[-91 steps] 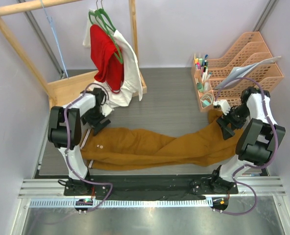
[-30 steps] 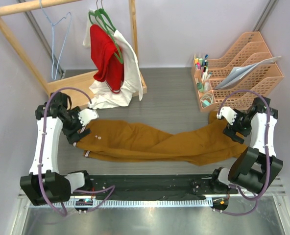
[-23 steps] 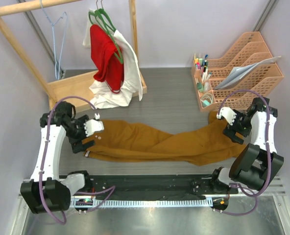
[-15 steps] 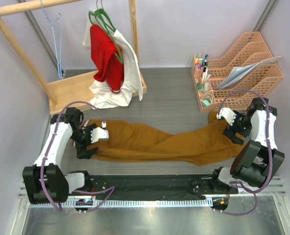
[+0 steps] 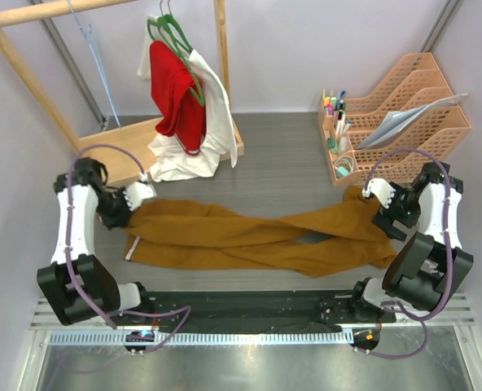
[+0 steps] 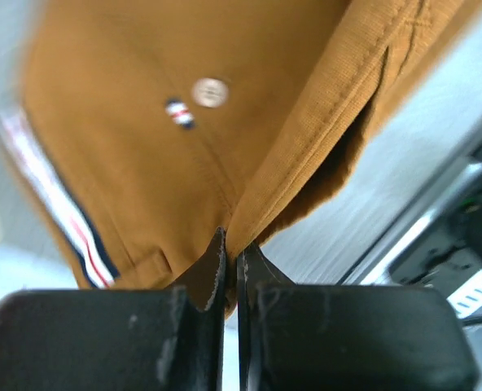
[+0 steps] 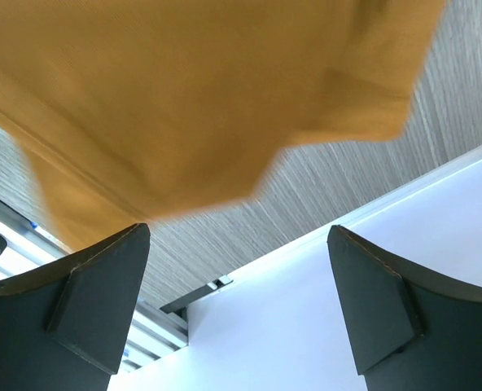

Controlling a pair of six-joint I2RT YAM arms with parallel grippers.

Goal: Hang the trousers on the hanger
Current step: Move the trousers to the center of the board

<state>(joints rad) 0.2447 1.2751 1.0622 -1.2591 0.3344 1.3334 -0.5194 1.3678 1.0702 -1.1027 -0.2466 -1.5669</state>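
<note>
I should grab the leg end, opposite the held waistband, with my right gripper next, to spread the trousers straight for the hanger.
The mustard trousers lie stretched across the grey table, waist to the left and leg ends to the right. My left gripper is shut on the waistband edge; in the left wrist view its jaws pinch the cloth fold just below the button. My right gripper stands open beside the leg ends, and in the right wrist view the gripper has nothing between its fingers while the trousers lie ahead of them. The light-blue hanger hangs edge-on from the wooden rail at the back left.
A wooden rack base stands behind the left arm. Green hangers carry a red garment and a white garment. An orange file tray and a pen holder sit at the back right. Walls close both sides.
My left gripper has shut on the waistband and drawn it left and back, shifting the trousers' legs. The blue hanger has swung to edge-on. The right arm has barely moved.
</note>
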